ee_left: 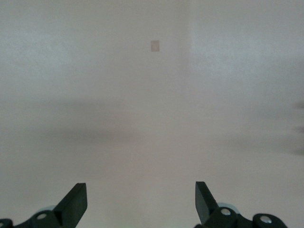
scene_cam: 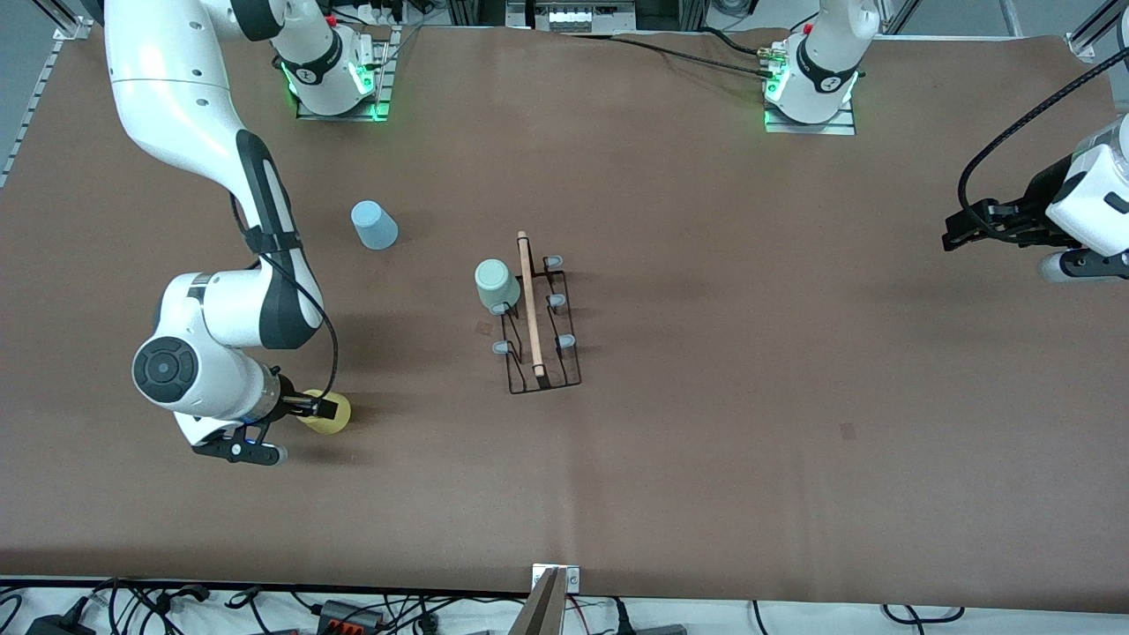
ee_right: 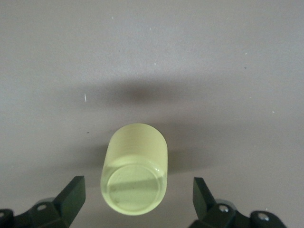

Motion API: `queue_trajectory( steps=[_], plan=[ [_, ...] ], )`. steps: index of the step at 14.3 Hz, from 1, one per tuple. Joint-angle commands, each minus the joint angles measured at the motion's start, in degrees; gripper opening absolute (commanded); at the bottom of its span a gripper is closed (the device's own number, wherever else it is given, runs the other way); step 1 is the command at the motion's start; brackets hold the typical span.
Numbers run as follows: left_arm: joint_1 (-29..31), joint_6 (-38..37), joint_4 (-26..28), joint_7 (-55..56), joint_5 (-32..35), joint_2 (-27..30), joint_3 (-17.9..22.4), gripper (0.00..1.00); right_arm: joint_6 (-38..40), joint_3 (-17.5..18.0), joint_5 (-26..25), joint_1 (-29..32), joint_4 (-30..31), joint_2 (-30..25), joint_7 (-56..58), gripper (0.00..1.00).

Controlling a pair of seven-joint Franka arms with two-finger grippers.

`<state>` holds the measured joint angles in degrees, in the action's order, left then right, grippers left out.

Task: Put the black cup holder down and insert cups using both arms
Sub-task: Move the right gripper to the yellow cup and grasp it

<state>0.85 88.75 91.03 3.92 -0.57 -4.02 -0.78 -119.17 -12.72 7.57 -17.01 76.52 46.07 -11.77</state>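
Observation:
The yellow cup goes onto the black cup holder next: my right gripper should grab its closed bottom end [ee_right: 134, 187].
The black cup holder [scene_cam: 538, 319] stands mid-table, its wooden rod [scene_cam: 530, 300] on top. A mint green cup [scene_cam: 497, 284] sits upside down on one of its pegs, on the side toward the right arm's end. A light blue cup [scene_cam: 374, 225] stands upside down on the table, farther from the front camera. A yellow cup [scene_cam: 330, 413] stands upside down near the right arm's end. My right gripper [scene_cam: 310, 407] is open, and its fingers flank the bottom of the yellow cup [ee_right: 135, 168] without touching it. My left gripper [scene_cam: 954, 234] is open and empty, waiting above bare table at the left arm's end.
Several grey-tipped pegs [scene_cam: 564, 341] on the holder are free. Small square marks are on the brown table cover [scene_cam: 848, 430]. Cables and a camera mount [scene_cam: 554, 589] line the front edge. The arm bases [scene_cam: 810, 88] stand along the edge farthest from the front camera.

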Motion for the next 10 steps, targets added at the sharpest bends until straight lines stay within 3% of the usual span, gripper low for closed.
queue_trajectory(
  steps=[1,4,7,9,10],
  plan=[
    [0.2,-3.0,1.4,0.4,1.0,1.8,-0.6,1.00,-0.3,0.7,-0.1,0.5,-1.8,1.9,1.7,1.00],
    [0.4,-0.9,1.3,0.4,0.9,1.8,-0.4,1.00,-0.4,0.7,-0.1,0.5,-1.8,2.6,1.5,1.00],
    [0.4,-0.5,1.3,0.4,0.9,1.8,-0.4,1.00,-1.0,0.7,0.0,0.4,-1.8,2.7,1.4,0.44],
    [0.5,-0.4,1.3,0.4,0.7,1.8,-0.4,1.00,-0.1,0.7,-0.1,0.1,-1.9,2.0,1.7,0.23],
    [0.6,-0.2,1.3,0.4,0.4,1.7,-0.4,1.00,0.8,0.9,0.0,0.0,-2.0,1.5,1.7,0.20]
  ],
)
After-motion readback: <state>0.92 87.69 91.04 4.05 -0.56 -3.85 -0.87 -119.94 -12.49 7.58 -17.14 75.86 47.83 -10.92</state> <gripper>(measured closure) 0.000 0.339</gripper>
